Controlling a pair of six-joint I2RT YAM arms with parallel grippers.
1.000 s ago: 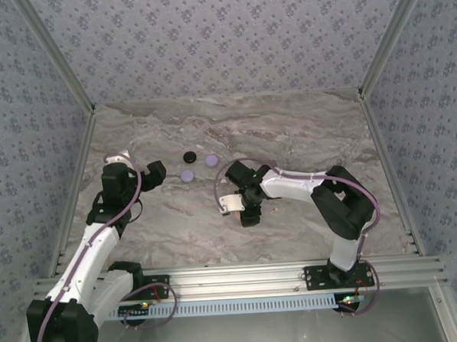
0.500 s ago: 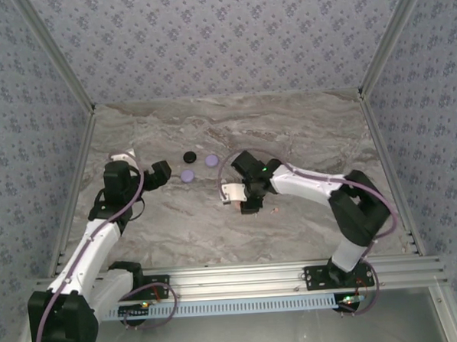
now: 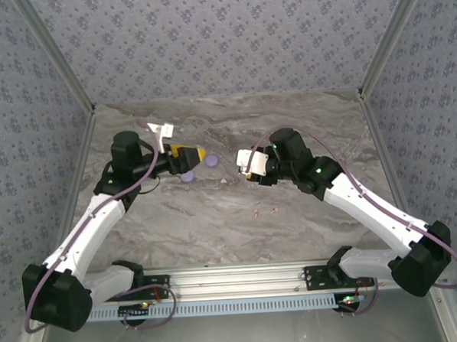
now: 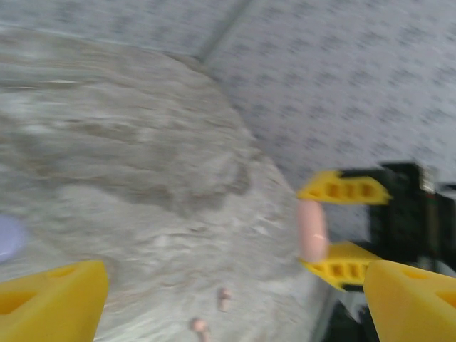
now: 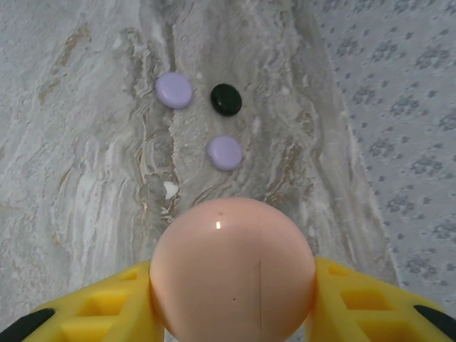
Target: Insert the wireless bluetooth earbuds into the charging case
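Observation:
The robot's left gripper has to grab the pink charging case [image 5: 231,249] by its body [image 5: 217,274] next, so that the case's lid stays free and earbuds can go in.
My right gripper [image 5: 231,276] is shut on a round pink charging case [image 5: 231,249] and holds it above the table; its lid looks closed, with a thin seam down its face. In the left wrist view the same pink case [image 4: 312,229] sits between the right gripper's yellow fingers [image 4: 340,191]. Two tiny pink earbuds [image 3: 265,211] lie loose on the marble, near each other [image 4: 224,299]. My left gripper [image 3: 200,154] is open with nothing in it [image 4: 235,288], raised over the small cases at the back left. In the top view my right gripper [image 3: 242,164] faces it.
Two lilac round cases [image 5: 174,90] [image 5: 225,152] and a black one [image 5: 226,99] rest on the marble table [image 3: 302,121] beyond the held case. One lilac case [image 3: 212,161] lies between the two grippers. Patterned walls close in the back and both sides.
The right gripper closed on the pink case and lifted it up and back from near the earbuds. The left arm swung right, over the small cases. The earbuds stayed put.

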